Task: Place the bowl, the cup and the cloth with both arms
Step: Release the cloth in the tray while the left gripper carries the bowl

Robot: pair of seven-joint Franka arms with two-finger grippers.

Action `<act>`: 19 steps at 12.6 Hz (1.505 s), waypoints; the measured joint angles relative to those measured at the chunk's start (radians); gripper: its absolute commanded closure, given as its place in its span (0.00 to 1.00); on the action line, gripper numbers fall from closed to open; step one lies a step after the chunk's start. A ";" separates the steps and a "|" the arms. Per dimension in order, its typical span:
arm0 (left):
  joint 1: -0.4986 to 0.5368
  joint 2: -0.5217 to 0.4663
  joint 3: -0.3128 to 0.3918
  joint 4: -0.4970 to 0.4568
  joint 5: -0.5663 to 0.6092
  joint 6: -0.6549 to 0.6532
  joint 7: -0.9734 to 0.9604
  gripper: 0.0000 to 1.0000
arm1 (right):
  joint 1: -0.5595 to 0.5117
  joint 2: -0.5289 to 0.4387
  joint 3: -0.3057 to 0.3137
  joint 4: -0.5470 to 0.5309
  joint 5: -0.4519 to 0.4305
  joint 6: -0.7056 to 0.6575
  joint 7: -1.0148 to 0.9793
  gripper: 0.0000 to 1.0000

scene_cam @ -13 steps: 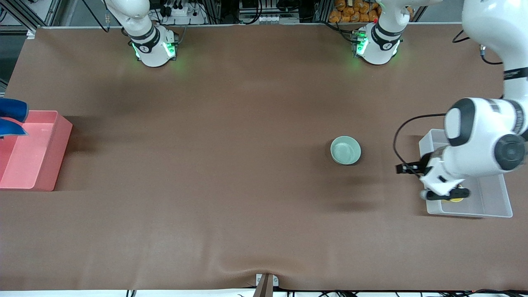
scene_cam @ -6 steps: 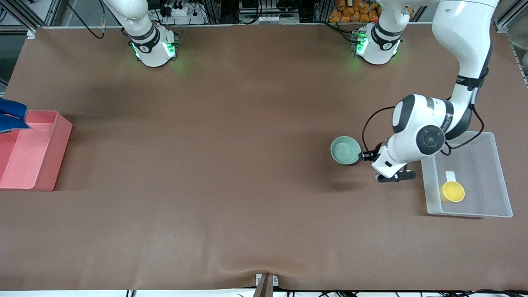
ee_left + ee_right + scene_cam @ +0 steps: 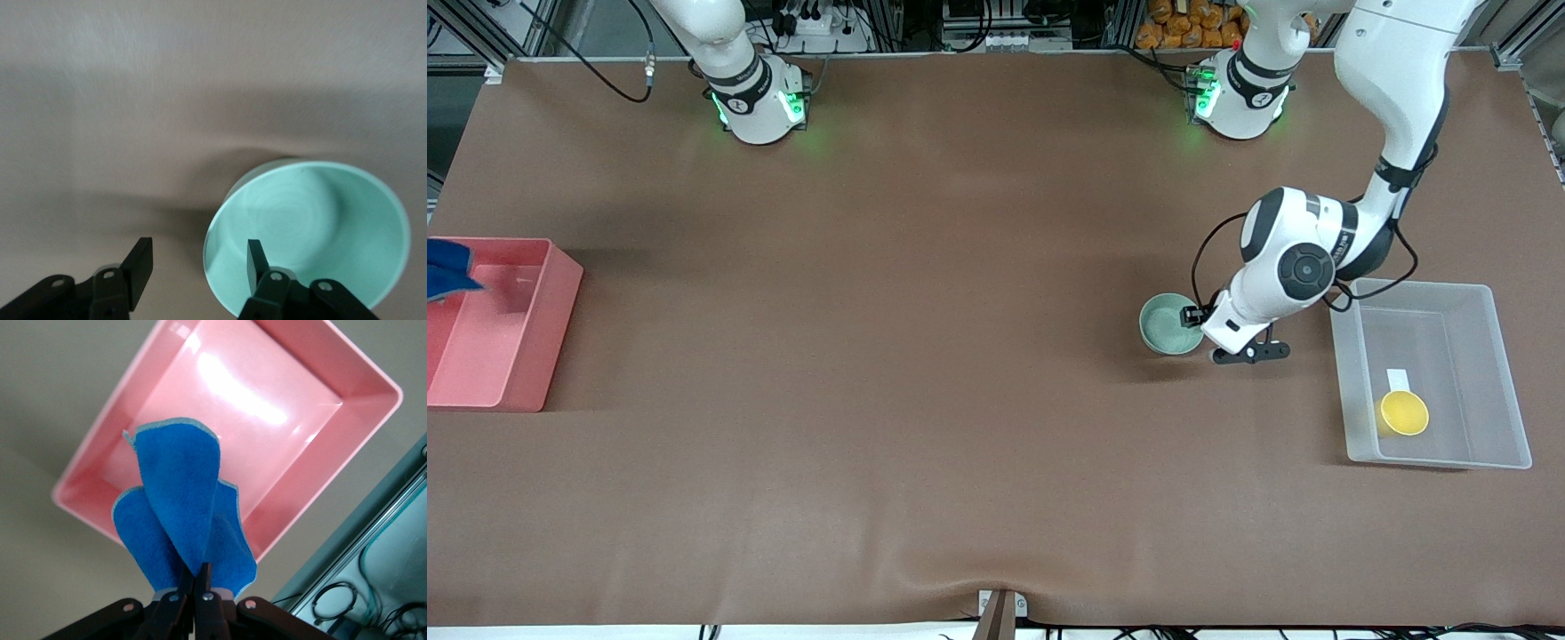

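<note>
The robot's left gripper needs to pinch the mint-green bowl's rim [image 3: 1146,311], so that it can place the bowl in the clear bin [image 3: 1494,373].
The mint-green bowl [image 3: 1169,324] stands upright on the brown table, beside the clear bin. My left gripper [image 3: 1202,331] is open at the bowl's edge toward the left arm's end. In the left wrist view the left gripper [image 3: 199,257] straddles the rim of the bowl [image 3: 313,233], one finger over its inside and one outside. The yellow cup [image 3: 1404,412] stands in the clear bin [image 3: 1494,373]. My right gripper [image 3: 199,577] is shut on the blue cloth [image 3: 183,500], which hangs over the pink bin [image 3: 360,393]. In the front view only the cloth [image 3: 445,267] shows, at the picture's edge.
The pink bin [image 3: 560,293] stands at the right arm's end of the table and has nothing lying in it. A white label [image 3: 1397,380] lies in the clear bin beside the cup. A metal frame and cables [image 3: 373,587] show past the table's edge.
My left arm has left the clear bin, with the cup staying in it, and moved to the bowl's rim. The cloth has shifted a little over the pink bin.
</note>
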 measured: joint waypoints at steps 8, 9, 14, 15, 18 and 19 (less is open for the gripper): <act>-0.006 -0.019 -0.008 -0.016 0.001 0.042 -0.076 1.00 | -0.059 0.121 0.002 0.085 0.165 0.139 -0.026 1.00; -0.004 -0.026 -0.007 -0.004 0.001 0.038 -0.079 1.00 | -0.059 0.121 0.003 0.088 0.182 0.146 -0.026 1.00; 0.067 -0.045 0.031 0.266 0.004 -0.283 -0.002 1.00 | -0.035 0.166 0.023 0.088 0.245 0.290 -0.024 0.75; 0.113 -0.050 0.035 0.326 0.005 -0.359 0.062 1.00 | -0.035 0.171 0.023 0.088 0.245 0.294 -0.024 0.04; 0.268 -0.055 0.047 0.441 0.008 -0.478 0.293 1.00 | -0.037 0.172 0.022 0.091 0.252 0.294 0.009 0.00; 0.309 -0.055 0.067 0.453 0.009 -0.488 0.379 1.00 | -0.036 0.172 0.022 0.094 0.254 0.293 0.031 0.00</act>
